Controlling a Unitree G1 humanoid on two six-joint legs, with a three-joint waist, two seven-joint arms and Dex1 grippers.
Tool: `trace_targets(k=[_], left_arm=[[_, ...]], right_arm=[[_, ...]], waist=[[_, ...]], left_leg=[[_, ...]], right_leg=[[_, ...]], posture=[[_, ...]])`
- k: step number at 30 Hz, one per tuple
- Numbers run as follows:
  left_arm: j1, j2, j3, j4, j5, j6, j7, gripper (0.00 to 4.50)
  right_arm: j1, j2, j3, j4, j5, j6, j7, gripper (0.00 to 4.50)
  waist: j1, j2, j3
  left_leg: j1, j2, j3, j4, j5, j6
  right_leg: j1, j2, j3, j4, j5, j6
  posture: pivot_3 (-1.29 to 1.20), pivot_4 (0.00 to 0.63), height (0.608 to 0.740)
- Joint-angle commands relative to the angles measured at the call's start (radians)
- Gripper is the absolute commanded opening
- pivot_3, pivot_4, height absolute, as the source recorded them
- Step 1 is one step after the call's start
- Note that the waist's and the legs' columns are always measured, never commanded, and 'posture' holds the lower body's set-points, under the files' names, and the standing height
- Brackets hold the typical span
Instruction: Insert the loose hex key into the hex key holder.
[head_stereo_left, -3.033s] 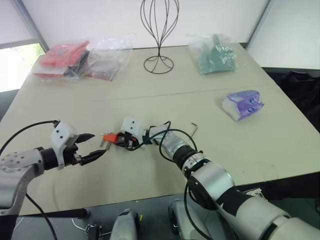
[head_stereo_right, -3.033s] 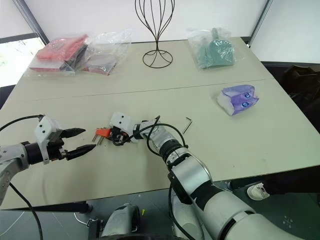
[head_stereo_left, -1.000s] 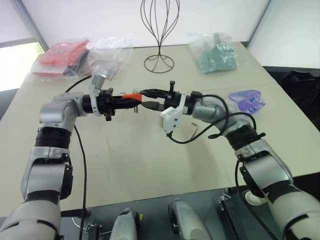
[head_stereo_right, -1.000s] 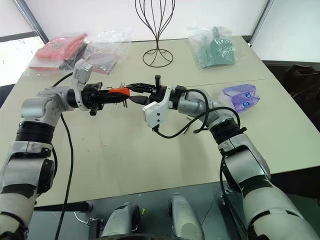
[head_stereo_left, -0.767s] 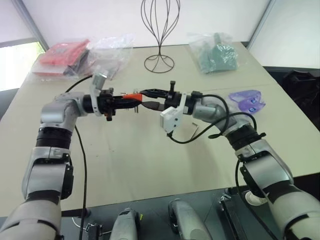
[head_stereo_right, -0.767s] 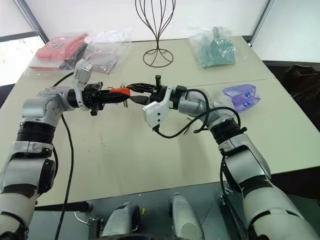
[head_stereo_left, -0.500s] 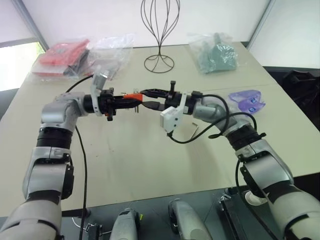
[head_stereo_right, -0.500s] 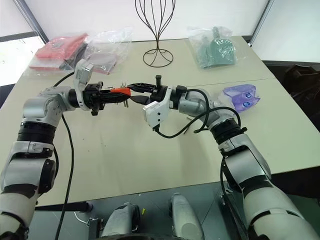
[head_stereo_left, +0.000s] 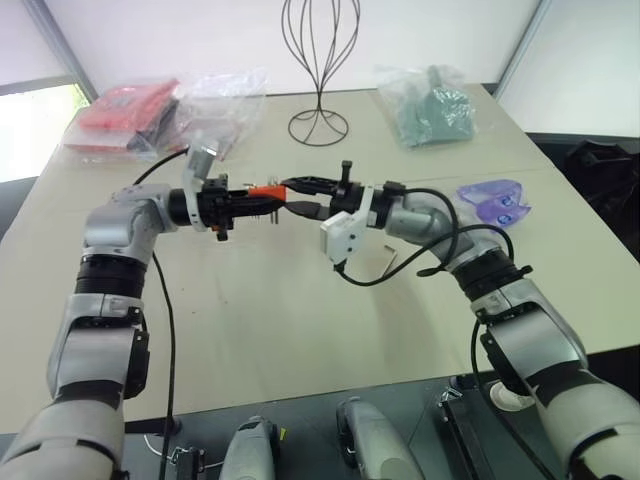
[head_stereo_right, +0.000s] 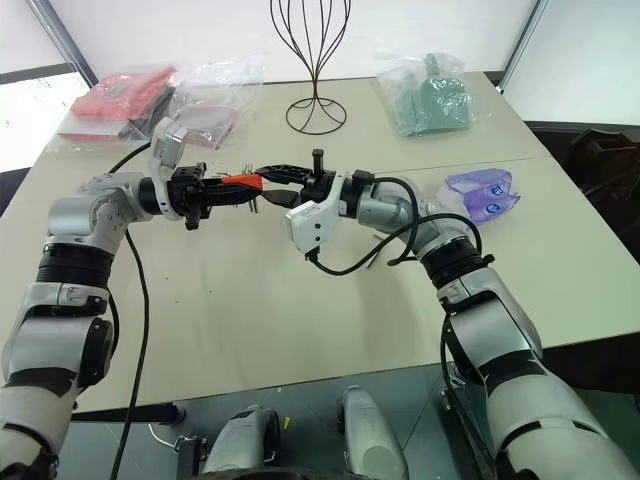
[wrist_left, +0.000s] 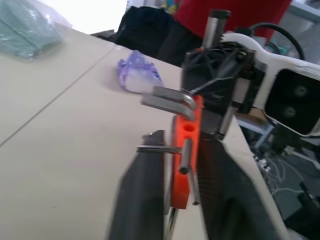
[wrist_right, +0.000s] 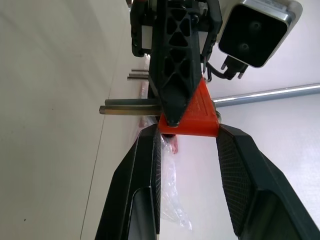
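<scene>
Grey keys stick out of the holder above and below, so my left gripper will next grab the hex key holder (head_stereo_left: 264, 192) by its flat orange sides.
The hex key holder (head_stereo_left: 264, 192), a small orange-red block with short grey keys sticking out, hangs in the air above the table's middle. My right gripper (wrist_right: 187, 131) reaches in from the right and is shut on it, one finger against each side. My left gripper (head_stereo_left: 258, 198) comes from the left and points right. Its fingers (wrist_left: 142, 200) flank the holder (wrist_left: 184, 165) and are closed on it. The loose hex key (head_stereo_left: 386, 262) lies on the table below my right forearm, partly behind a cable.
A wire stand (head_stereo_left: 318, 128) rises at the table's back centre. Red packets (head_stereo_left: 125, 115) and a clear bag (head_stereo_left: 215, 120) lie back left, a teal bag (head_stereo_left: 432, 105) back right, and a purple-and-white packet (head_stereo_left: 490, 200) on the right.
Three seconds ago the holder lay on the table by the right gripper; both arms have since raised it. In the last second both hands stayed put.
</scene>
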Motion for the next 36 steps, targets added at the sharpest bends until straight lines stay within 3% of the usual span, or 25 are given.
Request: trace_targets(k=[1, 17, 20, 23, 24, 34, 36], left_arm=[[-0.012, 0.007, 0.045, -0.009, 0.003, -0.037, 0.037, 2.83], [0.03, 0.015, 0.03, -0.046, -0.007, -0.016, 0.022, 2.83], [0.032, 0.016, 0.031, -0.047, -0.006, -0.018, 0.021, 2.03], [0.032, 0.015, 0.034, -0.045, -0.006, -0.021, 0.024, 0.53], [0.031, 0.015, 0.035, -0.044, -0.006, -0.023, 0.026, 0.23], [0.027, 0.012, 0.03, -0.032, 0.006, -0.038, 0.038, 0.24], [0.027, 0.011, 0.031, -0.029, 0.008, -0.042, 0.041, 0.24]], right_arm=[[-0.001, 0.009, 0.013, -0.051, 0.016, -0.031, -0.001, 1.03], [-0.008, 0.01, 0.015, -0.05, 0.015, -0.021, -0.017, 1.03], [-0.01, 0.012, 0.014, -0.049, 0.013, -0.02, -0.023, 1.03], [-0.012, 0.012, 0.015, -0.051, 0.008, -0.016, -0.031, 1.03], [-0.012, 0.012, 0.015, -0.052, 0.007, -0.015, -0.033, 1.03], [-0.012, 0.011, 0.016, -0.051, 0.008, -0.009, -0.031, 1.03], [-0.009, 0.012, 0.015, -0.05, 0.022, -0.008, -0.022, 2.06]], waist=[[0.0, 0.0, 0.0], [0.001, 0.0, 0.0], [0.001, 0.0, 0.0], [0.001, 0.0, 0.0], [0.001, 0.0, 0.0], [0.001, 0.0, 0.0], [0.001, 0.0, 0.0]], left_leg=[[0.0, 0.0, 0.0, 0.0, 0.0, 0.0], [0.0, 0.0, 0.0, 0.0, 0.0, 0.0], [0.0, 0.0, 0.0, 0.001, 0.0, 0.0], [0.0, 0.0, 0.0, 0.001, 0.0, 0.0], [0.0, 0.0, 0.0, 0.001, 0.0, 0.0], [0.0, 0.0, 0.0, 0.001, 0.0, 0.0], [0.0, 0.0, 0.0, 0.001, 0.0, 0.0]], right_leg=[[0.0, 0.0, 0.0, 0.0, 0.0, 0.0], [0.0, 0.0, 0.0, 0.0, 0.0, 0.0], [0.0, 0.0, 0.0, 0.0, 0.0, 0.0], [0.0, 0.0, 0.0, 0.001, 0.0, 0.0], [0.0, 0.0, 0.0, 0.0, 0.0, 0.0], [0.0, 0.0, 0.0, 0.001, 0.0, 0.0], [0.0, 0.0, 0.0, 0.001, 0.0, 0.0]], posture=[[0.0, 0.15, 0.74], [0.0, 0.15, 0.74], [0.0, 0.15, 0.74], [0.0, 0.15, 0.74], [0.0, 0.15, 0.74], [0.0, 0.15, 0.74], [0.0, 0.15, 0.74]])
